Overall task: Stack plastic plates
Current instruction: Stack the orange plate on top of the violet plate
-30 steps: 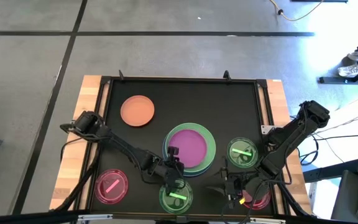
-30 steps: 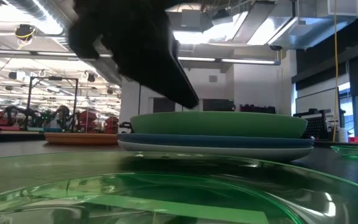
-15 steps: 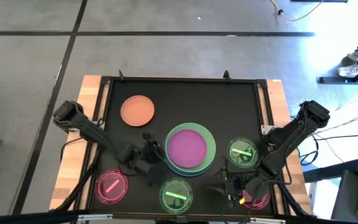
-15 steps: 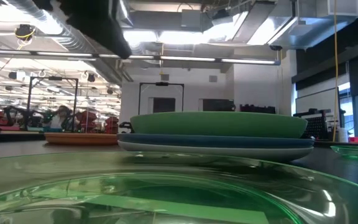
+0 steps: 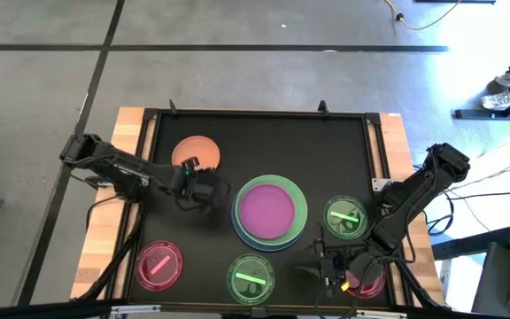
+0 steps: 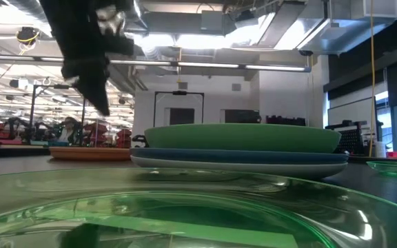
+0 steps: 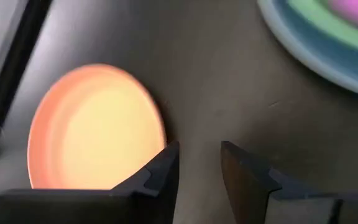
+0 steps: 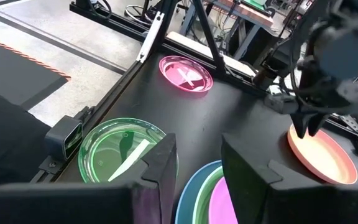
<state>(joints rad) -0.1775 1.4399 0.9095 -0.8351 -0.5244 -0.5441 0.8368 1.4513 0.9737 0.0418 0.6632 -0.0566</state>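
Note:
Next, my left gripper picks up the orange plate by its thin rim [image 5: 218,159] to stack the orange plate on the purple plate [image 5: 266,211].
The stack [image 5: 270,213] has a purple plate on top of green, blue and white plates, also seen in the low view [image 6: 243,145]. The orange plate [image 5: 196,158] lies flat on the black mat, far left of the stack. My left gripper [image 5: 207,190] hovers open between the orange plate [image 7: 95,134] and the stack [image 7: 328,37], above the mat, touching nothing. My right gripper [image 5: 326,266] waits open near the table's near right corner, over a pink dish [image 5: 367,283]. Other small dishes on the mat: green [image 5: 251,277], green [image 5: 345,217], pink [image 5: 158,264].
A raised black frame [image 5: 255,113] borders the mat, with wooden table edges [image 5: 127,133] beside it. Bare mat [image 5: 326,151] lies at the far right. The near green dish [image 6: 157,213] fills the low view's foreground. My left gripper [image 8: 304,124] shows above the orange plate [image 8: 322,152] in the right wrist view.
My left gripper has drawn away from the near side of the stack, by the near green dish, and travelled toward the table's far left, ending beside the orange plate. The stack and dishes have stayed put.

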